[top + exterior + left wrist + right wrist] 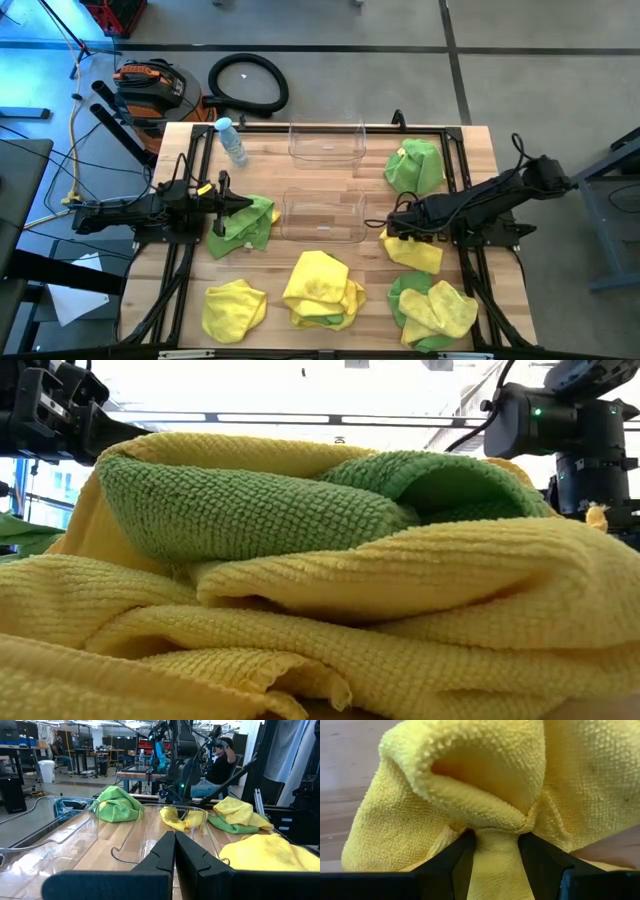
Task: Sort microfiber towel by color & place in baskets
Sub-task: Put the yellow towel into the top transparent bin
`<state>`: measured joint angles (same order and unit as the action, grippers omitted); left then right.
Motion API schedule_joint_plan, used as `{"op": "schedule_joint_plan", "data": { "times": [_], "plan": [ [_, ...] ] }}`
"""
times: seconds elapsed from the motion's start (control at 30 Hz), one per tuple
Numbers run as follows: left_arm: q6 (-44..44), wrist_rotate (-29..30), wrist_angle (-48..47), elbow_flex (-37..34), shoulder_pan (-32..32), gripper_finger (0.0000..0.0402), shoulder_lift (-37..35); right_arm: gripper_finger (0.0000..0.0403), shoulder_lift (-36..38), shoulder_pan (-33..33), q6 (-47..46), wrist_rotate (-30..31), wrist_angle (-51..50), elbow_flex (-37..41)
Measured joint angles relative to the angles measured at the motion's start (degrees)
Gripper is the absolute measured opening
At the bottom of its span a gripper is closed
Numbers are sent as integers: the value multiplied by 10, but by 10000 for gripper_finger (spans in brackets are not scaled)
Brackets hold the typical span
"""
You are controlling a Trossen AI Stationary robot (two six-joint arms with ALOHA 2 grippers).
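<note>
My right gripper will next grab that upstanding fold (pixel 495 837) to sort the yellow towel; the rest lies on the tabletop.
Yellow and green microfiber towels lie in heaps around two clear baskets, one at the far middle (pixel 327 142) and one at the centre (pixel 323 215). My right gripper (pixel 496 851) points down, open, onto a yellow towel (pixel 414 252) right of the centre basket, with a ridge of cloth standing between its fingers. A green towel (pixel 415 165) lies beyond it. My left gripper (pixel 175 851) is shut and level above a green and yellow towel (pixel 246 224) at the left. More heaps lie along the near edge: yellow (pixel 234 308), yellow over green (pixel 322 290), and green with yellow (pixel 432 310). My right gripper comes at the yellow towel from above, fingers pointing down. An upstanding fold (pixel 495 837) fills the gap between the two fingers (pixel 462 857) and meets their inner sides. The cloth bulges up around the fingertips. The towel lies on the table.
A clear bottle with a blue cap (pixel 231 140) stands at the far left of the table. A black frame rail (pixel 330 127) runs along the far edge. Bare wood shows between the baskets (pixel 325 178). In the low view a towel heap (pixel 300 560) blocks most of the sight.
</note>
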<state>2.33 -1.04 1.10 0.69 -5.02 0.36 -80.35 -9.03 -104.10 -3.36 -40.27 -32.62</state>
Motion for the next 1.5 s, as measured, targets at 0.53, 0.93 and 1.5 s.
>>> {"op": "schedule_joint_plan", "data": {
  "times": [0.53,0.93,1.5],
  "plan": [
    [0,0,0,0,0,0,0,22,27,0,16,26,-79,-29],
    [0,0,0,0,0,0,0,3,77,4,36,175,-384,-279],
    [0,0,0,0,0,0,0,1,-83,153,311,315,-402,-692]
  ]
}}
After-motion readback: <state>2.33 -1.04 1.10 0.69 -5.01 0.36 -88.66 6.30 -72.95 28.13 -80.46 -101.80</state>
